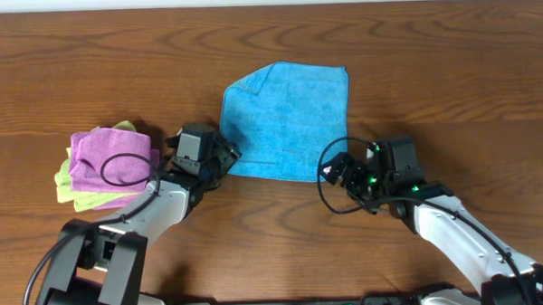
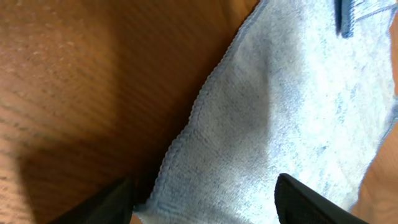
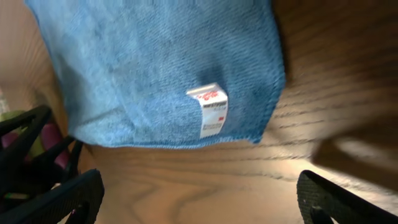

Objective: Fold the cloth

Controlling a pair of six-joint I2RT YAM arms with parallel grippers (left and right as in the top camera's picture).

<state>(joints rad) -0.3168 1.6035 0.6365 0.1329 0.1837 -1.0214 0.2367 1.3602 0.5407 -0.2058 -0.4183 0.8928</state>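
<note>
I will next use my left gripper to grab the blue cloth's near corner (image 1: 232, 169) (image 2: 160, 206) on the purple cloth's side and fold the blue cloth's near edge over.
The sky-blue cloth (image 1: 284, 120) lies spread flat on the wooden table, with its far-left corner turned in. My left gripper (image 1: 222, 159) is at the cloth's near-left corner. In the left wrist view it (image 2: 205, 208) is open, and the cloth (image 2: 292, 112) edge lies between the two dark fingers (image 2: 311, 202). My right gripper (image 1: 337, 171) sits just short of the near-right corner. Seen from the right wrist, it (image 3: 199, 199) is open over bare wood, with the cloth (image 3: 155, 68) and its white tag (image 3: 211, 112) just ahead.
A purple cloth (image 1: 113, 153) lies folded on a light green cloth (image 1: 69, 187) at the left, close beside the left arm. A black cable loop (image 1: 127, 168) rests over the purple cloth. Bare wooden table (image 1: 450, 74) surrounds the blue cloth.
</note>
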